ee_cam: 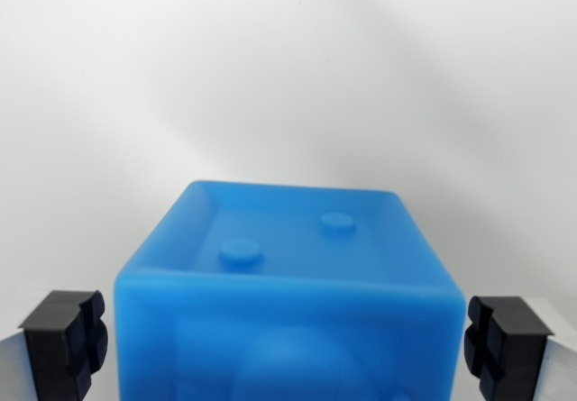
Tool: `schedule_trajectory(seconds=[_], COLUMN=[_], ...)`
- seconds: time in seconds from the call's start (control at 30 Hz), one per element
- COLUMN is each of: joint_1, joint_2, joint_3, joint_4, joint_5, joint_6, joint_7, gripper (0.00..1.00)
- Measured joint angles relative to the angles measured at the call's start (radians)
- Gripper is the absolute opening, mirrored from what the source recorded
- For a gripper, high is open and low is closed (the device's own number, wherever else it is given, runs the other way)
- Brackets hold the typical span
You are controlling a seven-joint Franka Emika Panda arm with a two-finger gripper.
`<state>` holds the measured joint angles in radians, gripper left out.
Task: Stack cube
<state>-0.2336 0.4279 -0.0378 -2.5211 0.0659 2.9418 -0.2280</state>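
Note:
My gripper will next grab the blue cube by its opposite sides, to put it on top of another cube.
A translucent blue cube (288,302) fills the lower middle of the wrist view, its top face showing two small raised studs. My gripper (287,338) straddles it. The black left pad (65,342) and black right pad (500,338) stand on either side of the cube, each with a narrow gap to its wall. The gripper is open and nothing is held. The cube's lower part is cut off by the bottom edge of the view.
A plain white surface (288,68) stretches behind the cube, with soft shadows across it. No other object shows.

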Motion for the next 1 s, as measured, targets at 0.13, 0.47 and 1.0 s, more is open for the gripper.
schedule_trajectory(seconds=[0.13,0.47,1.0], joint_1=[-0.003,-0.003,-0.003], joint_2=[0.01,0.011,0.011], joint_3=[0.003,0.003,0.003], joint_4=[0.004,0.005,0.005], joint_5=[0.0,0.0,0.0], joint_6=[0.006,0.008,0.008], joint_7=[0.0,0.0,0.0], gripper=[1.0,0.0,0.0])
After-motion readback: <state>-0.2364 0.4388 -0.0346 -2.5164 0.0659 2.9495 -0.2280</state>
